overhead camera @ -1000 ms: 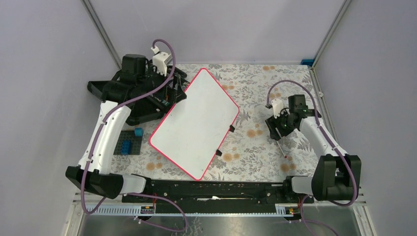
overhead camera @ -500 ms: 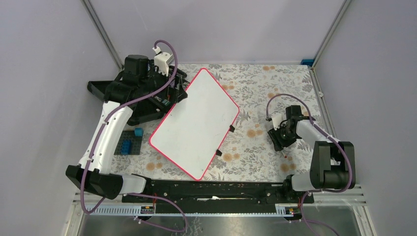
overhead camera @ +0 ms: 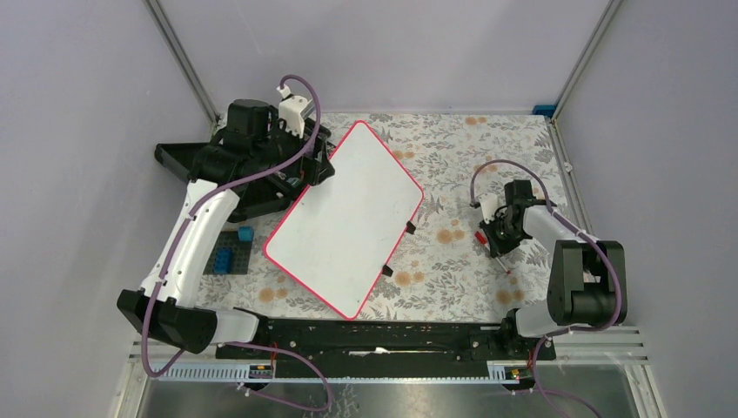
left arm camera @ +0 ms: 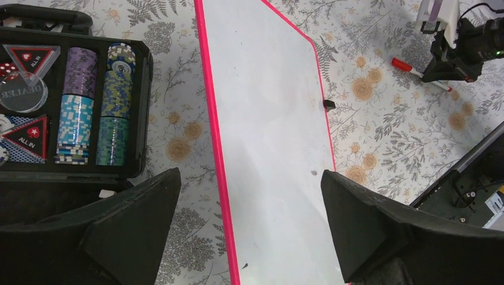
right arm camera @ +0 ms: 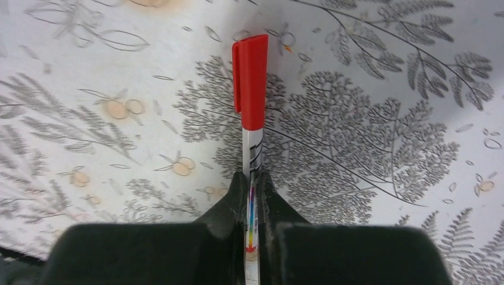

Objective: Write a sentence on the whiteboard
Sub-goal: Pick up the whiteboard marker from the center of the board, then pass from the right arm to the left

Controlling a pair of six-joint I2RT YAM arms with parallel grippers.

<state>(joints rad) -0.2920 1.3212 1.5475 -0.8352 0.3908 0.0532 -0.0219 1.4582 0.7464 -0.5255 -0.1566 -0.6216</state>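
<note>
My left gripper grabs the marker's red cap (right arm camera: 251, 82) next, to uncap the marker for writing, and leaves the marker's white body (right arm camera: 252, 178) to my right gripper.
The whiteboard (overhead camera: 348, 218) lies flat and slanted in the middle of the floral cloth, white with a pink-red rim and two black clips on its right edge. No sentence shows on it; its face (left arm camera: 267, 119) is blank. My left gripper (overhead camera: 303, 167) hovers open over the board's far left edge, its jaws (left arm camera: 251, 175) wide apart with nothing between them. A marker with a red cap (right arm camera: 249, 83) lies on the cloth to the right of the board. My right gripper (overhead camera: 498, 237) is shut on the marker's white barrel (right arm camera: 252, 178), cap pointing away from the fingers.
An open black case (left arm camera: 77, 101) of poker chips stands left of the board, under my left arm (overhead camera: 187, 165). A dark plate with blue bricks (overhead camera: 228, 254) lies at the near left. Grey walls and metal posts close in the table on three sides.
My right gripper has come nearer along the marker, dropped onto it and shut on its barrel. The left arm shifted slightly and stays open.
</note>
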